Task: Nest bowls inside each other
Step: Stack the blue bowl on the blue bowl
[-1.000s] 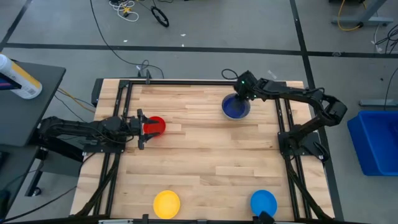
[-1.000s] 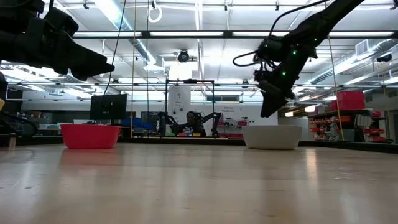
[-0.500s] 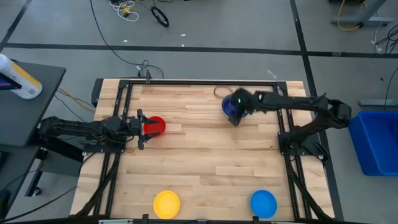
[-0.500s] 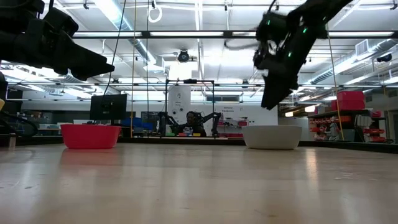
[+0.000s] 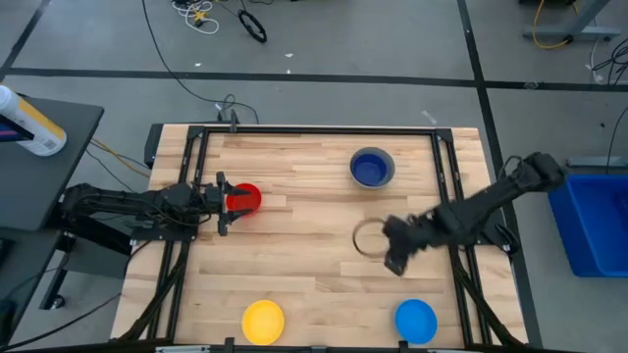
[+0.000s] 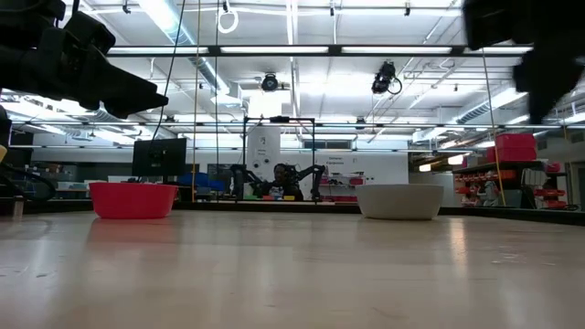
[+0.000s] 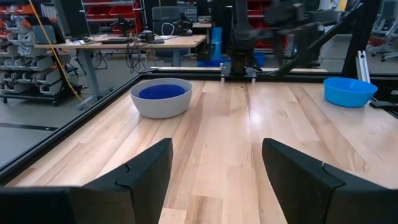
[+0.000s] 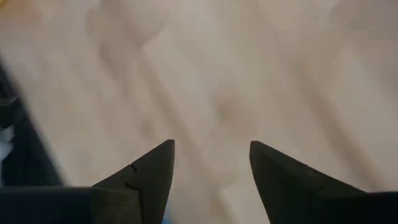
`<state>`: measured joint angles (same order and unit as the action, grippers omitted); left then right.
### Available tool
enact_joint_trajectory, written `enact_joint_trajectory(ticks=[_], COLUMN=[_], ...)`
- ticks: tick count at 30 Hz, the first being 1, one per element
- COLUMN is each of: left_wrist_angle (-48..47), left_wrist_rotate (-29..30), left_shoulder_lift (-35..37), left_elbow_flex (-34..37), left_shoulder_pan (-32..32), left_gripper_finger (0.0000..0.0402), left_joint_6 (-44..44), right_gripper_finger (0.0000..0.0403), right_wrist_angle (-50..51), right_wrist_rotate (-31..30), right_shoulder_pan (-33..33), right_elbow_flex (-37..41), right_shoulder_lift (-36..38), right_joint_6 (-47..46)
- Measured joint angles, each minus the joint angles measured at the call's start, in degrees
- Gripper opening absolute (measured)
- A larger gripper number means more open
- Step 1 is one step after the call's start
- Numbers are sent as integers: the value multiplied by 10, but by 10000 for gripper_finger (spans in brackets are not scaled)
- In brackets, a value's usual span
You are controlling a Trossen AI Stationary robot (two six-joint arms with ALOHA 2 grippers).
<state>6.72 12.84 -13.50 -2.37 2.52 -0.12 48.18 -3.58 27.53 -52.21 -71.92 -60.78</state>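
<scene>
My right gripper grabs the lighter blue bowl by its rim (image 5: pixel 416 301) next, to nest it inside the dark blue bowl (image 5: pixel 371 168).
A grey bowl (image 5: pixel 372 168) with a dark blue bowl (image 5: pixel 370 171) inside it stands on the table at the far right; the left wrist view shows this pair (image 7: pixel 161 97) too. A red bowl (image 5: pixel 245 198) sits at the left. My left gripper (image 5: pixel 223 203) hangs open and level just above and to the left of it, touching nothing (image 7: pixel 214 180). A yellow bowl (image 5: pixel 263 321) and a lighter blue bowl (image 5: pixel 416 320) rest at the near edge. My right gripper (image 5: pixel 394 255) is open over bare wood right of centre, pointing steeply down with nothing between its fingers (image 8: pixel 211 168).
Black frame rails (image 5: pixel 446 196) run along the table's sides and far edge. A blue bin (image 5: pixel 594 221) stands beyond the right edge, and a dark side table (image 5: pixel 39 147) with a bottle beyond the left. Bare wood lies across the table's middle.
My right gripper has swung quickly from above the grey and dark blue bowls at the far right toward the near edge, turning as it went. It now hangs over bare wood between those bowls and the lighter blue bowl. The bowls have stayed in place.
</scene>
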Motion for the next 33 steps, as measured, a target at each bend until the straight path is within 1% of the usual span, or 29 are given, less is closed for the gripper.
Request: enact_joint_trajectory(ticks=[3,6,12,16,20,29,33], left_wrist_angle=[0,0,0,-3,-8,-9,-9], left_wrist_rotate=[0,0,0,0,0,0,0], left_shoulder_lift=[0,0,0,0,0,0,0], left_elbow_flex=[0,0,0,0,0,0,0], left_shoulder_pan=[0,0,0,0,0,0,0], left_gripper_finger=[256,256,256,256,256,256,256], left_joint_6=[-5,-7,-7,-7,-7,-8,-8], right_gripper_finger=[212,211,209,209,206,209,211], right_wrist_angle=[-4,-11,-10,-17,-43,-61,-60], right_wrist_rotate=[4,4,4,9,21,30,47], right_shoulder_pan=[72,129,205,230,244,265,274], right_elbow_flex=[0,0,0,0,0,0,0], right_shoulder_lift=[0,0,-11,-34,-62,-113,-128], right_joint_6=[-85,-166,-280,-322,-345,-374,-386])
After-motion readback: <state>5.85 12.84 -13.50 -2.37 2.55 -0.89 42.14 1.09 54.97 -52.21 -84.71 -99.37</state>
